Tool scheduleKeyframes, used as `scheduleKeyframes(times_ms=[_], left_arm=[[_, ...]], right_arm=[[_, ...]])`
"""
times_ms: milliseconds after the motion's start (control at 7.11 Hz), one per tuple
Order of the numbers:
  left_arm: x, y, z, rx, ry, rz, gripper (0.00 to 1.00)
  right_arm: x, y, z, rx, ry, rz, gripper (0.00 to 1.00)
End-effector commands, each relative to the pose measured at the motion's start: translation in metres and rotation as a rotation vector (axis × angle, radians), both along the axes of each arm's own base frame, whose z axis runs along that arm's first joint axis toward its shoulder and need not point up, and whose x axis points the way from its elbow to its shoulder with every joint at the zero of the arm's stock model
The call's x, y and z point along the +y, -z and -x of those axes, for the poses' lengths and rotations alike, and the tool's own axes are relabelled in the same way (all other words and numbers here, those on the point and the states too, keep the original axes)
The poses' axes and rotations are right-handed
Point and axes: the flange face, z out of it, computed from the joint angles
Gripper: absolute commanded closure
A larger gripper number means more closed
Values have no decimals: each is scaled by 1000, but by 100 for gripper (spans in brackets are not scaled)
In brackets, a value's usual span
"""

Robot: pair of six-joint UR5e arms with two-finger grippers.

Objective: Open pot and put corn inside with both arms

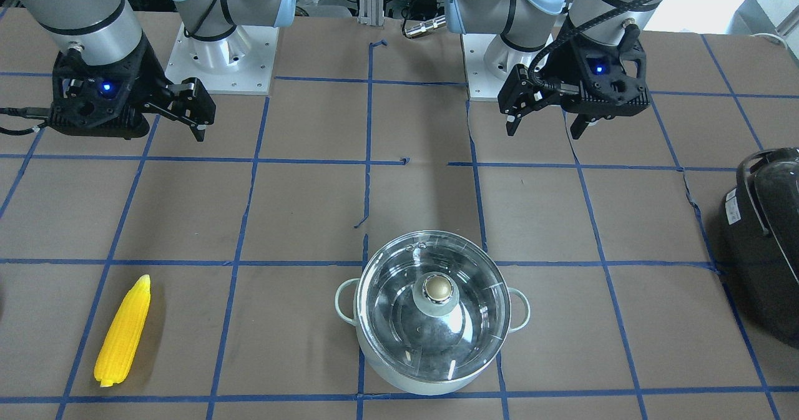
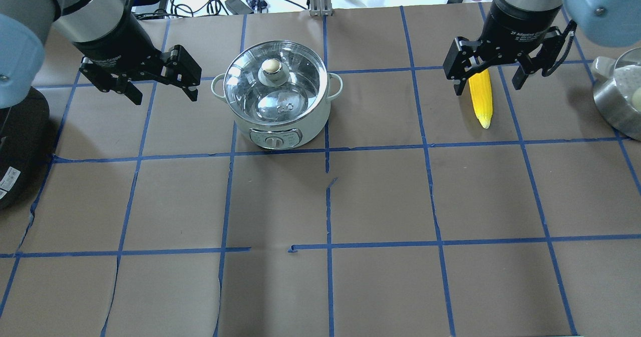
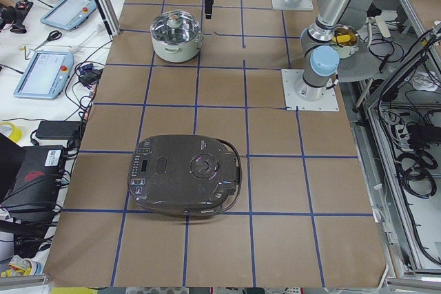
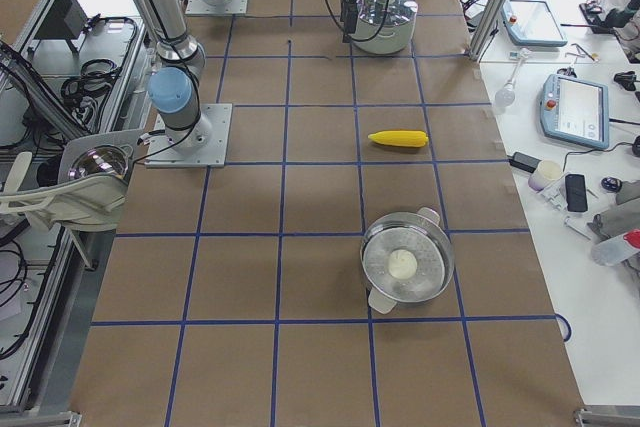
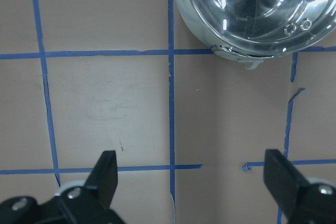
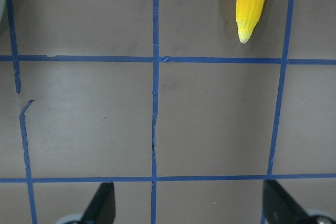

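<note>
The pot's glass lid spreads far wider than the fingers of my left gripper, so next my left gripper needs to grab the lid by its narrow brass knob (image 1: 438, 288) to open the pot.
The pot (image 1: 431, 345) stands on the table with its glass lid and brass knob (image 1: 439, 288) on; it also shows in the overhead view (image 2: 275, 121) and at the top of the left wrist view (image 5: 252, 14). The yellow corn (image 1: 125, 331) lies flat on the table to one side, seen too in the overhead view (image 2: 483, 106) and the right wrist view (image 6: 251, 3). My left gripper (image 2: 164, 97) hangs open and empty in the air beside the pot. My right gripper (image 2: 487, 89) hangs open and empty near the corn's thin, pointed end, apart from it.
A black domed appliance (image 1: 764, 239) sits at the table's end on my left side. A second steel pot (image 4: 405, 265) with a pale round thing in it stands on my right side. Blue tape lines grid the brown table (image 2: 380, 197).
</note>
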Motion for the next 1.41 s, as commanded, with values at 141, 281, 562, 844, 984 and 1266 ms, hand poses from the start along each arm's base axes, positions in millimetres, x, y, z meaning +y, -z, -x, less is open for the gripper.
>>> scheduleKeyframes(times_ms=[141,281,562,844,984,1266], left_arm=[[0,-1,0,1,0,1,0],[0,-1,0,-1,0,3,0],[1,-1,1,1,2,3,0],[1,-1,0,1,0,1,0],[1,-1,0,1,0,1,0],[-1,2,0,4,-1,-5,0]], right_arm=[[1,2,0,1,0,-14,0],[2,3,0,1,0,-17,0],[4,8,0,1,0,-26,0],[4,7,0,-2,2,-23,0],[6,-4,-1,-15,1,0,0],[10,-10,-3,-20,-2,12,0]])
